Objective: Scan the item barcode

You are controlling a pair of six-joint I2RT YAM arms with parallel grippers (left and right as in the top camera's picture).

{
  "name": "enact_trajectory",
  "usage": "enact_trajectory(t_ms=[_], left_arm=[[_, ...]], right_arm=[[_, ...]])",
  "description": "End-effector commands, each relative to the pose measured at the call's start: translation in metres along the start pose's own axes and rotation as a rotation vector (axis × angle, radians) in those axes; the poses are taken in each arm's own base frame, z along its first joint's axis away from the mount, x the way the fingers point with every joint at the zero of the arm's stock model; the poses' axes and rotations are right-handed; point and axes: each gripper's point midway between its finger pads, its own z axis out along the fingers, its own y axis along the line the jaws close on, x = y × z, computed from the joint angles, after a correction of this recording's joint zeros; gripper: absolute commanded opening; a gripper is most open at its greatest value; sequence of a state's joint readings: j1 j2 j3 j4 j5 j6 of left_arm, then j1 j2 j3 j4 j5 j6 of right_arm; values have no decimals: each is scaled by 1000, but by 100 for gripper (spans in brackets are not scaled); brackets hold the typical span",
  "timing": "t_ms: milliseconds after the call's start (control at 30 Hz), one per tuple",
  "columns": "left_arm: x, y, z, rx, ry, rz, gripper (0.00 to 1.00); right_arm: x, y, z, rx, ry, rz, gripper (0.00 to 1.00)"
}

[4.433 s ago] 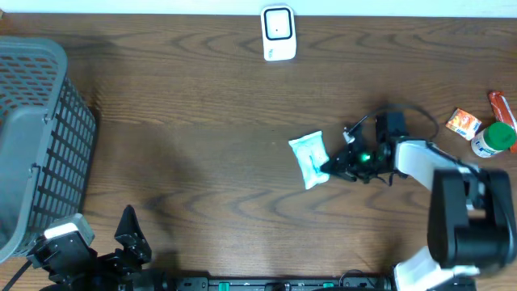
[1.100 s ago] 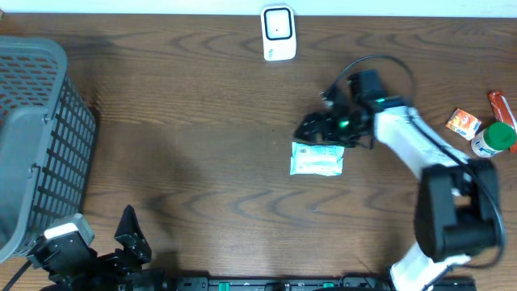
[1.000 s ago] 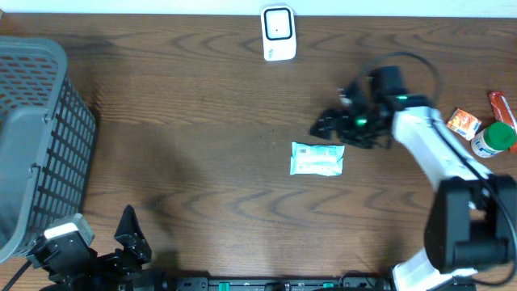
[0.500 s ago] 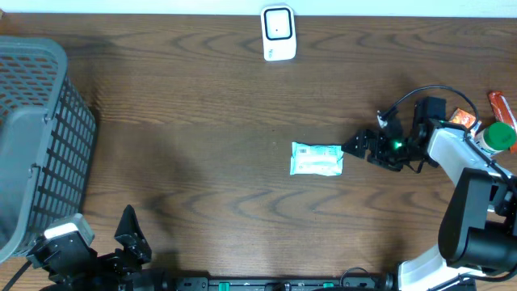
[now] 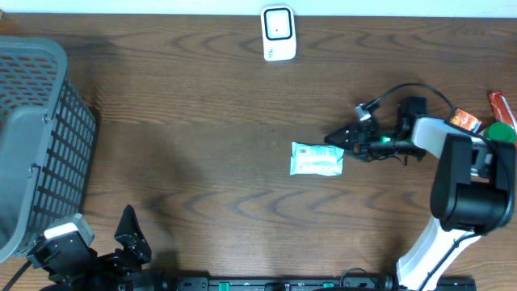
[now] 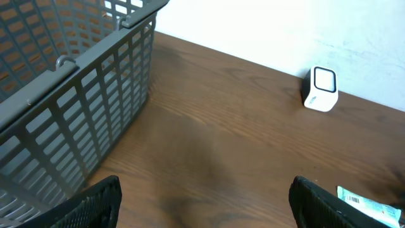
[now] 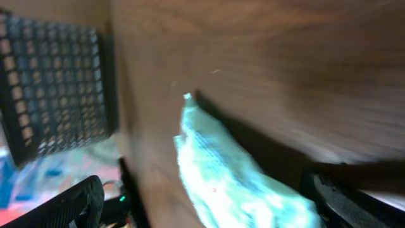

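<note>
I should next use my right gripper to grab the packet by the end [image 5: 334, 161] opposite the barcode. The barcode then stays uncovered to face the scanner [image 5: 278, 32].
The item, a pale blue and white packet [image 5: 317, 159], lies flat on the wooden table with a small barcode at its left end. My right gripper [image 5: 334, 140] hovers at the packet's upper right corner, pointing left, open. In the blurred right wrist view the packet [image 7: 221, 174] fills the space between the wide-spread fingers [image 7: 69, 206]. The white scanner [image 5: 278, 32] stands at the table's far edge. My left gripper [image 6: 205, 209] rests open and empty at the near left; its view shows the scanner [image 6: 323, 88] and one end of the packet [image 6: 364, 201].
A grey mesh basket [image 5: 32, 137] occupies the left side of the table, also close in the left wrist view [image 6: 63, 82]. At the right edge sit a small orange box [image 5: 463, 121], a green-capped bottle [image 5: 494, 137] and a red item [image 5: 499, 103].
The right arm swung from above the packet out to the right, then came back left to the packet's right end. The packet stayed flat. The left arm has not moved.
</note>
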State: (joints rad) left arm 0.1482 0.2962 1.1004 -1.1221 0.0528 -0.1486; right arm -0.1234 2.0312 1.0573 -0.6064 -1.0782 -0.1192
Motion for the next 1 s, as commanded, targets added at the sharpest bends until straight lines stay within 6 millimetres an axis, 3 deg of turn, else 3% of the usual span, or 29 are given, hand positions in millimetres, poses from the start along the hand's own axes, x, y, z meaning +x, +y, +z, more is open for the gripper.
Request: enact_trajectory(t_ms=[0, 67, 133, 167, 233, 300, 467, 533, 633, 667, 800, 967], left_arm=[[-1, 0, -2, 0, -7, 18, 85], [-1, 0, -2, 0, -7, 18, 85], [-1, 0, -2, 0, -7, 18, 85], [-1, 0, -2, 0, -7, 18, 85], [-1, 0, -2, 0, -7, 18, 85], [-1, 0, -2, 0, -7, 18, 85], [-1, 0, -2, 0, -7, 18, 85], [-1, 0, -2, 0, -7, 18, 85], [-1, 0, -2, 0, -7, 18, 85], [-1, 0, -2, 0, -7, 18, 85], [-1, 0, -2, 0, -7, 18, 85], [-1, 0, -2, 0, -7, 18, 85]], right_arm=[[66, -76, 26, 328, 232, 92, 99], [74, -79, 29, 374, 273, 80, 95], [78, -79, 32, 397, 298, 68, 76], [80, -78, 33, 397, 303, 66, 62], [81, -77, 34, 396, 308, 67, 21], [80, -77, 34, 392, 306, 69, 1], [68, -60, 38, 301, 269, 75, 1], [60, -42, 39, 226, 257, 57, 1], [47, 6, 34, 52, 232, -12, 1], [42, 31, 28, -20, 216, -37, 1], [37, 95, 2, -121, 178, -67, 2], [45, 152, -26, -163, 120, -169, 2]])
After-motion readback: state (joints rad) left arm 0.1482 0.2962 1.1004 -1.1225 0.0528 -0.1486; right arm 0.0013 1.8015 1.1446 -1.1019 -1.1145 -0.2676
